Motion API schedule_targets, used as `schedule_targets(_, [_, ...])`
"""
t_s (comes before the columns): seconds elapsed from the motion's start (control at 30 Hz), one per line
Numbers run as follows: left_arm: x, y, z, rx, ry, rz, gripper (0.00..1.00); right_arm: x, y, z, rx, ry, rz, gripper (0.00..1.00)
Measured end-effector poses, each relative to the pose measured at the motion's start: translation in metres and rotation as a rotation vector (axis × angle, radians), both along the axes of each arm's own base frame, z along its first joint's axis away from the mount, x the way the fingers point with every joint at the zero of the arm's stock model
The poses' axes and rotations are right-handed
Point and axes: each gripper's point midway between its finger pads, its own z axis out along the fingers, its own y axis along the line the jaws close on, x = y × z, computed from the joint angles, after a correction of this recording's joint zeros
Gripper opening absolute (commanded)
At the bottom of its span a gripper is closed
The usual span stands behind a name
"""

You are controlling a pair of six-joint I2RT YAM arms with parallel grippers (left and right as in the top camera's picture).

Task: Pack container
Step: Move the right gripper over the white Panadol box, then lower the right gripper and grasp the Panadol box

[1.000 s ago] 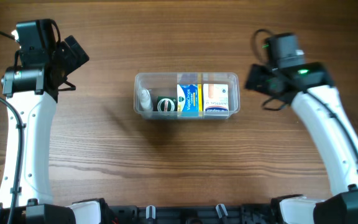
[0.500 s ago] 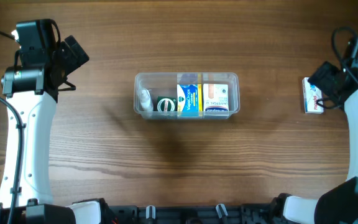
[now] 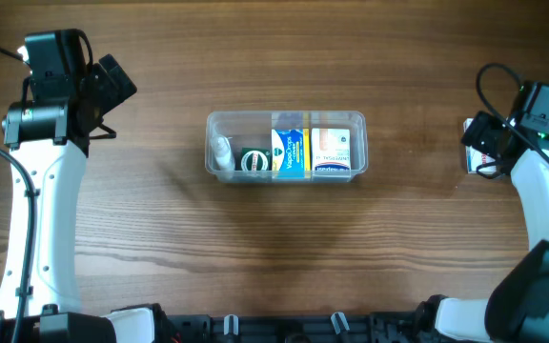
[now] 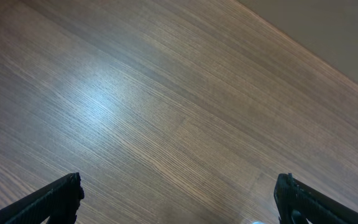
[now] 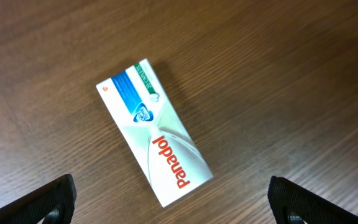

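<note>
I should next bring the white Panadol box down into the container (image 3: pixel 285 145), so my right gripper should grab it by the long sides near the red lettering.
The clear plastic container (image 3: pixel 285 145) sits mid-table and holds a small white bottle, a dark round tin, a blue box and a white-and-red box. A white Panadol box (image 5: pixel 153 140) lies flat on the wood at the far right; in the overhead view only its edge (image 3: pixel 469 151) shows beside the arm. My right gripper (image 5: pixel 169 202) is open and hangs over the box, empty, its fingers well apart on either side. My left gripper (image 4: pixel 178 199) is open and empty over bare wood at the far left.
The table's far edge (image 4: pixel 328 50) shows in the left wrist view. The right arm (image 3: pixel 532 181) curves along the right edge of the table.
My right arm swung from beside the container out to the far right and then came down over the Panadol box. The left arm has not moved.
</note>
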Motion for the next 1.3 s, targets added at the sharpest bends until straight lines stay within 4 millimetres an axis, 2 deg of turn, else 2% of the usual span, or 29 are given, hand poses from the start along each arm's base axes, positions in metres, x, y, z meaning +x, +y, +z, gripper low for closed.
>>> schedule_targets(0.13, [0.000,0.000,0.000,0.000,0.000,0.000,1.00,0.003,0.000,-0.020,0.008,0.047,0.028,1.00])
schedule_targets(0.33, [0.000,0.000,0.000,0.000,0.000,0.000,1.00,0.000,0.003,-0.067,0.051,0.157,0.044,1.00])
schedule_targets(0.47, [0.000,0.000,0.000,0.000,0.000,0.000,1.00,-0.001,0.005,-0.086,0.076,0.191,0.056,1.00])
schedule_targets(0.77, [0.000,0.000,0.000,0.000,0.000,0.000,1.00,0.005,0.008,-0.090,0.095,0.169,0.060,0.98])
schedule_targets(0.9, [0.000,0.000,0.000,0.000,0.000,0.000,1.00,0.006,0.011,-0.091,0.118,0.157,0.050,0.91])
schedule_targets(1.03, [0.000,0.000,0.000,0.000,0.000,0.000,1.00,0.008,0.014,-0.091,0.139,0.146,0.044,0.78])
schedule_targets(1.3, [0.000,0.000,0.000,0.000,0.000,0.000,1.00,0.007,0.015,-0.091,0.148,0.146,0.043,0.68])
